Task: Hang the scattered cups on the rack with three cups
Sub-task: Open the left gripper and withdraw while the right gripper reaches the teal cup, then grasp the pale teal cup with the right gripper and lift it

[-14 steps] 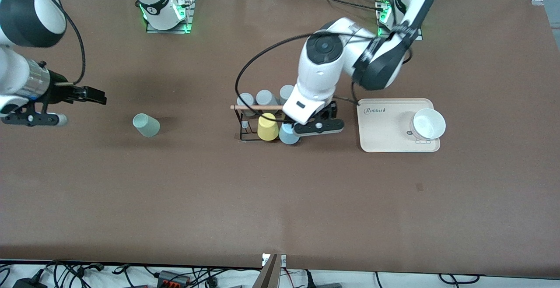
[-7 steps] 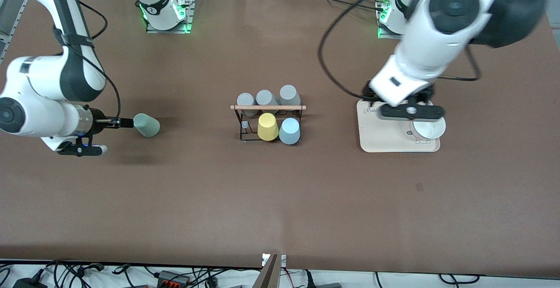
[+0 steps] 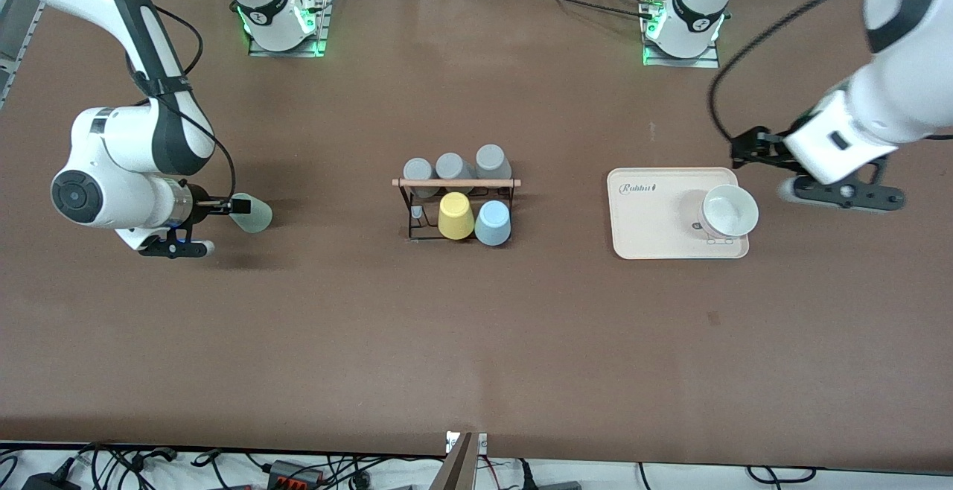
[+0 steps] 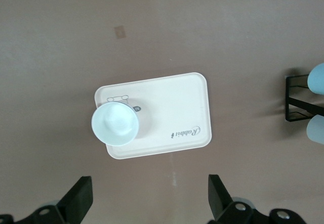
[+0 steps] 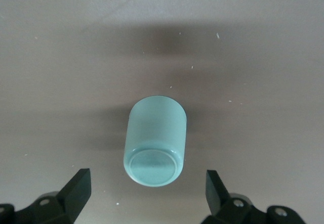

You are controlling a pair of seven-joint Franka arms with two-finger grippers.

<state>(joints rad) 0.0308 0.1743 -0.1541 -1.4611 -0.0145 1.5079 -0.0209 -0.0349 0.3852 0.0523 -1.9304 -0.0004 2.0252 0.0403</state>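
My right gripper would miss if it closed now, as the cup's base (image 5: 153, 166) is beyond my fingers; it should move down about 4 cm first, then close on the cup.
The pale mint-green cup (image 3: 255, 216) lies on its side toward the right arm's end of the table. My right gripper (image 3: 237, 207) is open at its base end. In the right wrist view the cup (image 5: 155, 143) points its base at me, and the gripper (image 5: 147, 196) has both fingertips still above that base, not touching. The light blue cup (image 3: 493, 223) sits upside down on the black wire rack (image 3: 414, 216) beside the yellow cup (image 3: 455, 216). My left gripper (image 3: 744, 151) is open and empty, up beside the beige tray; in the left wrist view (image 4: 148, 204) nothing lies between its fingers.
Three grey cups (image 3: 450, 166) hang on the rack, farther from the front camera than its wooden rod (image 3: 456, 182). A beige tray (image 3: 655, 233) holds a white cup (image 3: 730, 211), also seen in the left wrist view (image 4: 115, 124). The rack's end (image 4: 296, 100) shows there too.
My left gripper let go of the light blue cup on the rack and swung away past the tray. My right gripper moved in to the mint-green cup's base.
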